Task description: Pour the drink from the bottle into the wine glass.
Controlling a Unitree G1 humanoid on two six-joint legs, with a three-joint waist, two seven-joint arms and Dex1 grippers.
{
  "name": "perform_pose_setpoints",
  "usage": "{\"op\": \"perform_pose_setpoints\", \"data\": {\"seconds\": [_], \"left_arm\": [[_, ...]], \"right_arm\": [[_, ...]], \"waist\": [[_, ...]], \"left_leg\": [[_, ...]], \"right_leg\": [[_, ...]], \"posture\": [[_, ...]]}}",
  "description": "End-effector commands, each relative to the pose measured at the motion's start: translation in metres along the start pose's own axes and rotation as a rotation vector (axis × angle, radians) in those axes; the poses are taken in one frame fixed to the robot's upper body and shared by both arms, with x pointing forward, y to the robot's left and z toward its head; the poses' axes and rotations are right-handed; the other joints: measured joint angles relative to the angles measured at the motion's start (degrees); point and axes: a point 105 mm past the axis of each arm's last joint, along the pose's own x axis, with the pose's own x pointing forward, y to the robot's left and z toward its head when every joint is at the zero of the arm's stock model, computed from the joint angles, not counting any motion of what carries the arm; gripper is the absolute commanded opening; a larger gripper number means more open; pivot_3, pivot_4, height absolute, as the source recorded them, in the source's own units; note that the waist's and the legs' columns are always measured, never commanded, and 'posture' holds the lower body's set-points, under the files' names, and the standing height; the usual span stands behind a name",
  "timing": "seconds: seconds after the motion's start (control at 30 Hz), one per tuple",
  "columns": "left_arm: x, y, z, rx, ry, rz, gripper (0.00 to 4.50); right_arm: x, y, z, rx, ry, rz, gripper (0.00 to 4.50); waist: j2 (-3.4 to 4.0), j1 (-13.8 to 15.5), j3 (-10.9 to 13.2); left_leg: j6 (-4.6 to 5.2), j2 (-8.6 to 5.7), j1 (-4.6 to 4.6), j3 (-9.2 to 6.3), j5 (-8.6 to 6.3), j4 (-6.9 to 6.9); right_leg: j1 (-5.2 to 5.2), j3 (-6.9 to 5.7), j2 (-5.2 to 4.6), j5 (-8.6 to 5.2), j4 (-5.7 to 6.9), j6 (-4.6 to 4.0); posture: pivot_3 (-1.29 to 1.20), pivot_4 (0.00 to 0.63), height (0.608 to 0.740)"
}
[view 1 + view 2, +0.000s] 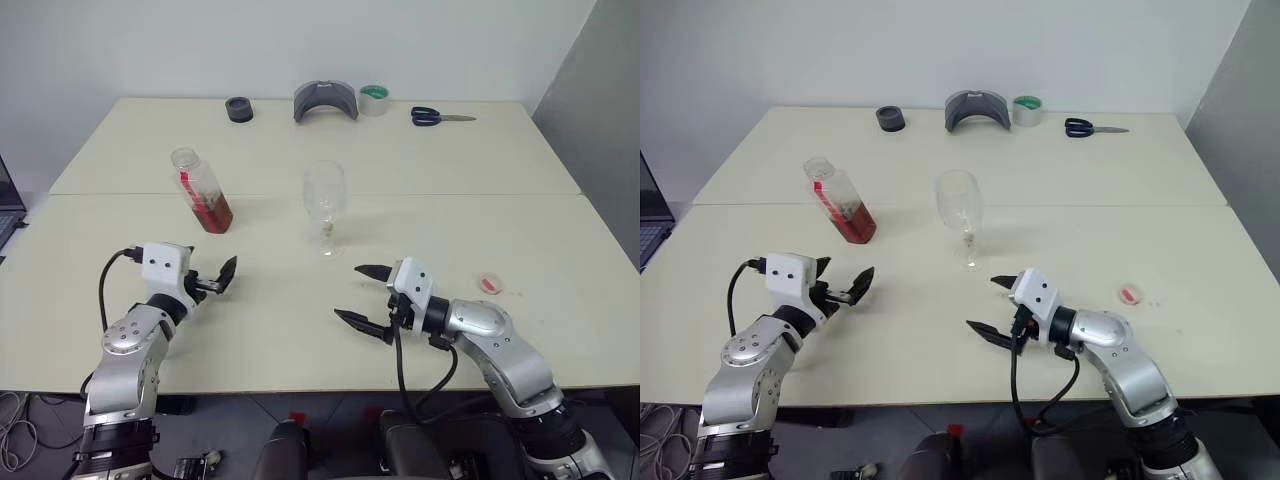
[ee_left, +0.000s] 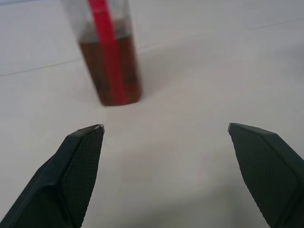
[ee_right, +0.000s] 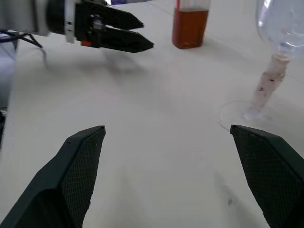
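The bottle stands tall and its drink is pooled low, so to pour, my left gripper should next grab the bottle around its lower body [image 1: 208, 201] [image 2: 112, 59].
The bottle [image 1: 200, 190] stands uncapped on the left half of the table, the reddish-brown drink [image 1: 215, 212] filling its lower part beside a red label strip. The clear wine glass [image 1: 324, 200] stands upright near the table's middle, and its bowl looks empty. My left gripper [image 1: 222, 277] is open, level above the table, a short way nearer than the bottle and pointing towards it; the bottle [image 2: 111, 52] shows ahead of its fingers. My right gripper [image 1: 348, 292] is open too, nearer than the glass and pointing left. The glass stem [image 3: 268, 90] rises just beyond its fingers.
A small pink cap [image 1: 489, 283] lies on the table at the right. Along the far edge sit a black ring [image 1: 239, 109], a grey curved piece [image 1: 325, 100], a green tape roll [image 1: 374, 99] and blue scissors [image 1: 440, 117]. A laptop corner [image 1: 5, 215] shows at the left.
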Motion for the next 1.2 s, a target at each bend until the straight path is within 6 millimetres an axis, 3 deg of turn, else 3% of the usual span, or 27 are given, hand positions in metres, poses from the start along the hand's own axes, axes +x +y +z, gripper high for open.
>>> {"op": "perform_pose_setpoints", "data": {"seconds": [0.03, 0.27, 1.2], "left_arm": [[0.006, 0.011, 0.021, 0.027, -0.076, 0.029, 4.5], [0.02, 0.025, 0.035, 0.062, -0.102, 0.026, 4.5], [0.068, 0.038, 0.071, 0.097, -0.124, -0.037, 4.5]], "right_arm": [[0.0, 0.008, 0.029, -0.026, -0.083, 0.062, 4.48], [0.004, 0.011, 0.043, -0.039, -0.105, 0.083, 4.48], [0.013, 0.0, 0.049, -0.075, -0.107, -0.007, 4.48]], "waist": [[0.0, 0.07, 0.0], [0.0, 0.11, 0.0], [-0.01, 0.16, -0.01]], "left_leg": [[0.0, 0.0, 0.0, 0.0, 0.0, 0.0], [0.0, -0.02, 0.0, 0.02, 0.0, 0.0], [-0.01, -0.07, -0.05, 0.0, 0.01, 0.04]], "right_leg": [[0.0, 0.0, 0.0, 0.0, 0.0, 0.0], [0.0, 0.0, 0.01, 0.0, -0.02, 0.0], [-0.02, -0.03, 0.01, 0.01, -0.01, 0.0]], "posture": [[0.0, 0.15, 0.74], [0.0, 0.15, 0.74], [0.0, 0.15, 0.74]]}}
